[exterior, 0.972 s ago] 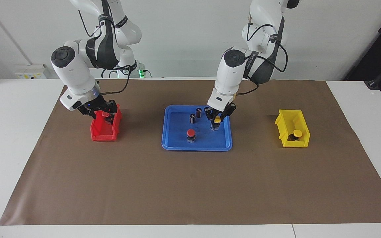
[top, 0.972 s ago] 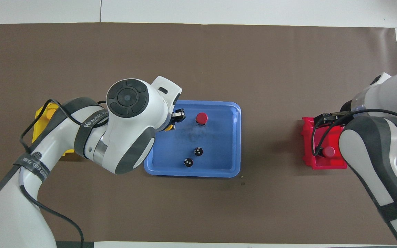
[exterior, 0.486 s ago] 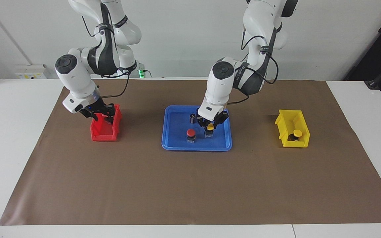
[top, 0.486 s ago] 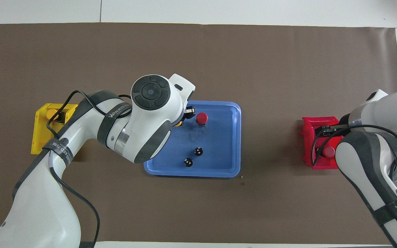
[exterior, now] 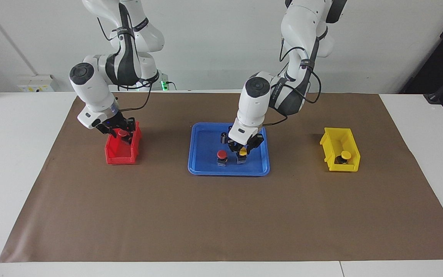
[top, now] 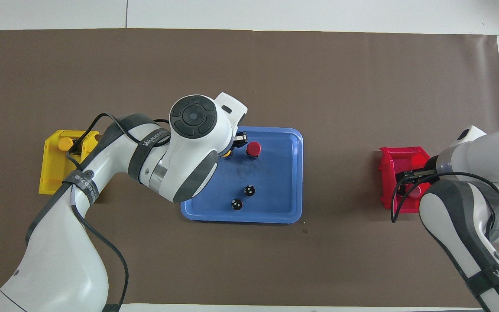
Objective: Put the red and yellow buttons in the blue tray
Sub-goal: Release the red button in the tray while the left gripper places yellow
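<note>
My left gripper is ready to release the yellow button (top: 227,154). The button is low in the blue tray (top: 295,173), next to the red button, so it would stay standing.
The blue tray (exterior: 206,171) (top: 295,173) lies mid-table. A red button (exterior: 222,154) (top: 254,148) stands in it, away from the robots. Right beside that button, my left gripper (exterior: 242,151) is shut on a yellow button (exterior: 243,152) (top: 227,152), held low in the tray. A second yellow button (exterior: 345,155) (top: 64,143) sits in the yellow bin (exterior: 331,144). My right gripper (exterior: 120,134) reaches into the red bin (exterior: 119,157) (top: 399,158), around a second red button (exterior: 122,132).
Two dark capless cylinders (top: 249,190) (top: 236,204) stand in the tray, nearer to the robots than the buttons. A brown mat (exterior: 221,215) covers the table. The left arm's wrist hides part of the tray in the overhead view.
My left gripper has carried the yellow button away from the robots and lowered it beside the red button in the tray. My right gripper has shifted slightly at the red bin.
</note>
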Controlling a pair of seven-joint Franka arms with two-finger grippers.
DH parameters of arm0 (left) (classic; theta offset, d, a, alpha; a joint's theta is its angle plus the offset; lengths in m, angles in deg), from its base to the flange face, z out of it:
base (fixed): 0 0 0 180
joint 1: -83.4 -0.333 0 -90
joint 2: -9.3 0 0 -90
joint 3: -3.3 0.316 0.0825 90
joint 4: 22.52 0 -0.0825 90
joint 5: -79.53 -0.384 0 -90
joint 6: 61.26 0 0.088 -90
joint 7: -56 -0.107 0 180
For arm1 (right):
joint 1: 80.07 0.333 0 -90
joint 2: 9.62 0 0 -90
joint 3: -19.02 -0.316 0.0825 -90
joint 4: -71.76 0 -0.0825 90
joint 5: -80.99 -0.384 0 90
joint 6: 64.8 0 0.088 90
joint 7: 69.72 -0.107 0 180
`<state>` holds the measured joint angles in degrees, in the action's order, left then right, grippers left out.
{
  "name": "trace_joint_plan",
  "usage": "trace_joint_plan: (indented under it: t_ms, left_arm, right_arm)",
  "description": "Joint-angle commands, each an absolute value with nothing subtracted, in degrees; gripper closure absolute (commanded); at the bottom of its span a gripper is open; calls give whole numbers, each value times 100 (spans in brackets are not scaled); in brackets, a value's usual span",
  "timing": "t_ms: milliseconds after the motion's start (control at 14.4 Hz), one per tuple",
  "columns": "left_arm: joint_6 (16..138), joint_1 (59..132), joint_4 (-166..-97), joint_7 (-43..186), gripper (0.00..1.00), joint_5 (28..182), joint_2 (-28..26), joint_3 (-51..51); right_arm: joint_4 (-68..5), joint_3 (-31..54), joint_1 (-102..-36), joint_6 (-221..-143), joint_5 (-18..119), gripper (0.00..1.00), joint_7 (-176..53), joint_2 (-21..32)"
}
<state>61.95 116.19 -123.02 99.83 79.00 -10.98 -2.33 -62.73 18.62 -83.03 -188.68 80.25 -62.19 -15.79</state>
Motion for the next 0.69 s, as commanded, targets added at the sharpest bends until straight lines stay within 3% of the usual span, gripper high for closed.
trace_joint_plan:
  t_ms: [0, 347, 625]
  left_arm:
    - [6284, 11724, -12218, 9968, 79, 7777, -1162, -162]
    - [6284, 11733, -12236, 9985, 48, 7786, -1162, -153]
    - [6311, 11777, -12271, 10012, 44, 7794, -1162, -153]
  right_arm:
    - [-6535, 1796, -8472, -19013, 7976, 35, -5980, -1788]
    - [-6640, 1796, -8490, -19074, 7976, 39, -5883, -1832]
    - [-6834, 1796, -8525, -19259, 7976, 40, -5725, -1911]
